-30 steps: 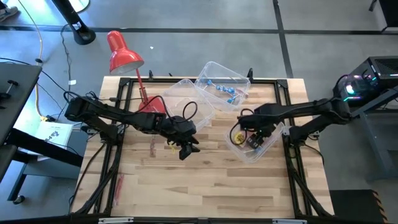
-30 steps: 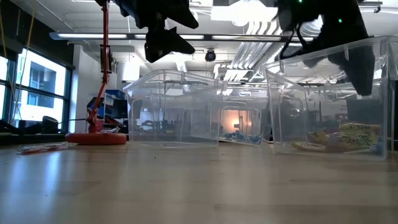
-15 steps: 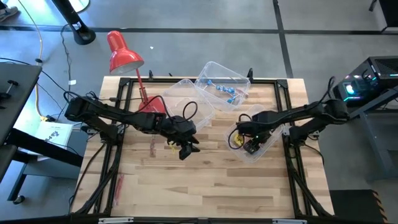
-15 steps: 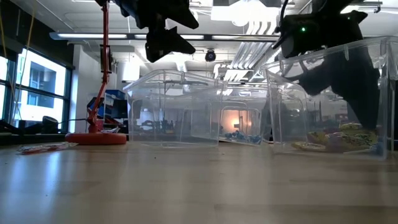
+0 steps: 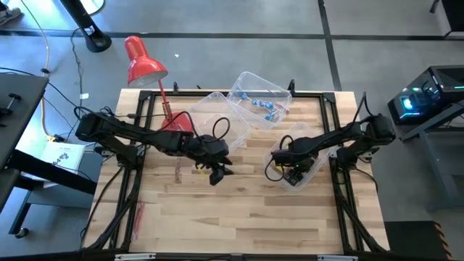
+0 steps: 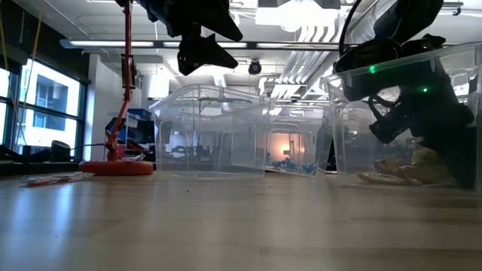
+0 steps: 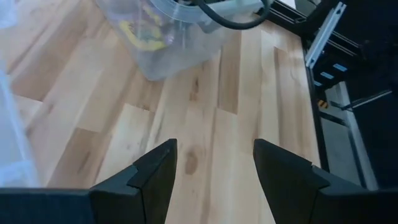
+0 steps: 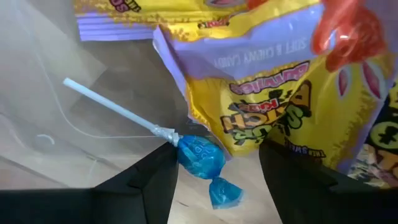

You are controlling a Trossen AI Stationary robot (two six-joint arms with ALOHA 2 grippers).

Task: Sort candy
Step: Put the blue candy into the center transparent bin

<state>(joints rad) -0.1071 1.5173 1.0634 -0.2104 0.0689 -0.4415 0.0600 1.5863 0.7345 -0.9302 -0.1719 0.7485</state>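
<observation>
The sweet will be sorted in with the blue pieces, so the robot's right gripper will next grab it by its blue-wrapped head.
My right gripper is down inside the near-right clear bin. It is open, with its fingers on either side of a blue-wrapped sweet on a thin white stick lying on the bin floor beside yellow packets. Whether a finger touches the sweet, I cannot tell. My left gripper hangs open above bare wood at the table's middle, holding nothing. More blue pieces lie in the far bin. Slim red sticks lie flat on the table near its left edge.
Three clear bins stand across the table: one holding blue pieces, one beside the lamp, one with yellow packets. A red desk lamp stands at the far left. Another red stick lies left of my left gripper.
My right gripper has come down into the near-right bin, shifting a little toward the table's near and left edges, and now sits low among the yellow packets. My left arm has kept still.
</observation>
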